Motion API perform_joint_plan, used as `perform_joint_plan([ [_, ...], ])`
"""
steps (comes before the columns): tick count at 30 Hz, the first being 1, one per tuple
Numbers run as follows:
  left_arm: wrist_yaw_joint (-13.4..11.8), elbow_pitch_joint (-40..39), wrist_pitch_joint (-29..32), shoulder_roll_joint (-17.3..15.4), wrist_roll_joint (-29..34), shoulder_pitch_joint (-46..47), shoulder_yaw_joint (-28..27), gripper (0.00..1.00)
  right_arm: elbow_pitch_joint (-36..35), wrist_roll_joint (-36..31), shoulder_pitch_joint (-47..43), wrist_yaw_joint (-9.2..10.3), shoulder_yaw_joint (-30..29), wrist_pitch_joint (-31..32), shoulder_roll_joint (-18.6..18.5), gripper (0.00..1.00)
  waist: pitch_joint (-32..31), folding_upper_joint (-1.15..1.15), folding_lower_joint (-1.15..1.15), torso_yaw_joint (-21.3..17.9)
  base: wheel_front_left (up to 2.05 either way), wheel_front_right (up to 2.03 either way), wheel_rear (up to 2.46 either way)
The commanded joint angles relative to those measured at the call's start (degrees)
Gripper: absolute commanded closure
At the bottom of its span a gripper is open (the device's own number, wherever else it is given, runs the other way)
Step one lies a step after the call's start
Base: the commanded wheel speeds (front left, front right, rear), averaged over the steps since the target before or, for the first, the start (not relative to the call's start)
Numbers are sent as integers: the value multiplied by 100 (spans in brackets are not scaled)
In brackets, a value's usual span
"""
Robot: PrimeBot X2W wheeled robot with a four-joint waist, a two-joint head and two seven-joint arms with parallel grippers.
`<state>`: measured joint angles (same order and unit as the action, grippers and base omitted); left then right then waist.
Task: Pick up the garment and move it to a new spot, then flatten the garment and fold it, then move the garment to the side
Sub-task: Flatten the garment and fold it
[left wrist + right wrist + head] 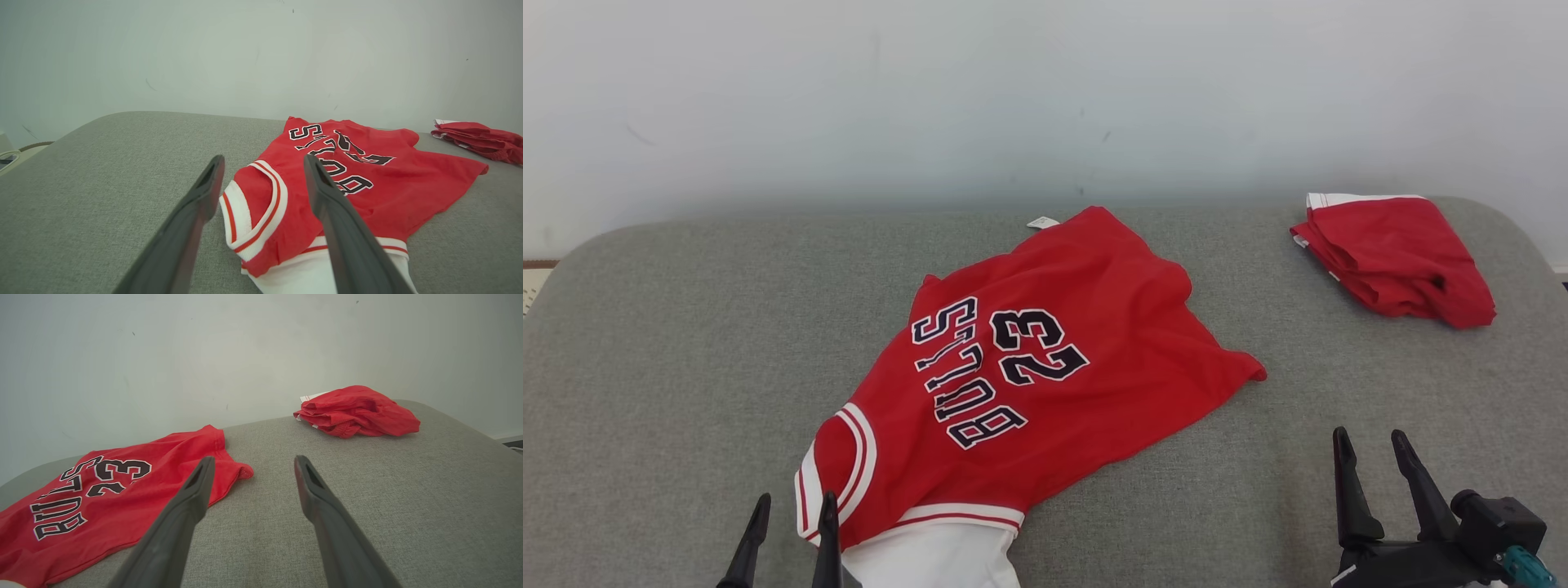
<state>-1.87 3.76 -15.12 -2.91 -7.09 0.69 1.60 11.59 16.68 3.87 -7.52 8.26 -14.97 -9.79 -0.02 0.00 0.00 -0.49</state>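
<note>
The garment point(1045, 359) needs to be picked up next by its bunched hem corner point(1250, 368) with my right gripper. That corner curls up while the red front lies spread on the cushion.
The garment point(1045, 359) is a red jersey with "BULLS 23" in dark letters and white-and-red trim, lying mostly spread but askew on the grey padded surface. Its trimmed shoulder end points toward me, over a white cloth layer point(935, 559). My left gripper point(795, 502) is open at the lower left, its fingers hovering at the jersey's striped armhole point(253, 212). Off the jersey's lower right corner point(241, 472), my right gripper point(1372, 441) stands open above bare fabric. In the right wrist view the jersey point(94, 498) lies to the left of that gripper point(252, 464).
A second red garment point(1396, 257), folded into a bundle, sits at the far right of the grey surface point(686, 367). A pale wall point(1045, 98) rises just behind the surface. The surface curves down at its left and right edges.
</note>
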Motion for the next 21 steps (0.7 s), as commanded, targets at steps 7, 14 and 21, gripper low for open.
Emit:
perform_joint_plan([
  [7,-14,-13,-6,0,42,-75,-19,0,29,19,-17,7,-13,-25,-1,0,-20,0,0,-17,0,0,0],
  [14,-14,-20,-6,0,50,-78,-7,0,49,15,-16,7,-29,-25,3,0,-27,0,0,-11,0,0,0],
  [21,-7,-19,-6,-1,54,-81,-17,0,61,41,-11,7,-29,-25,-6,0,-19,0,0,-10,0,0,0],
])
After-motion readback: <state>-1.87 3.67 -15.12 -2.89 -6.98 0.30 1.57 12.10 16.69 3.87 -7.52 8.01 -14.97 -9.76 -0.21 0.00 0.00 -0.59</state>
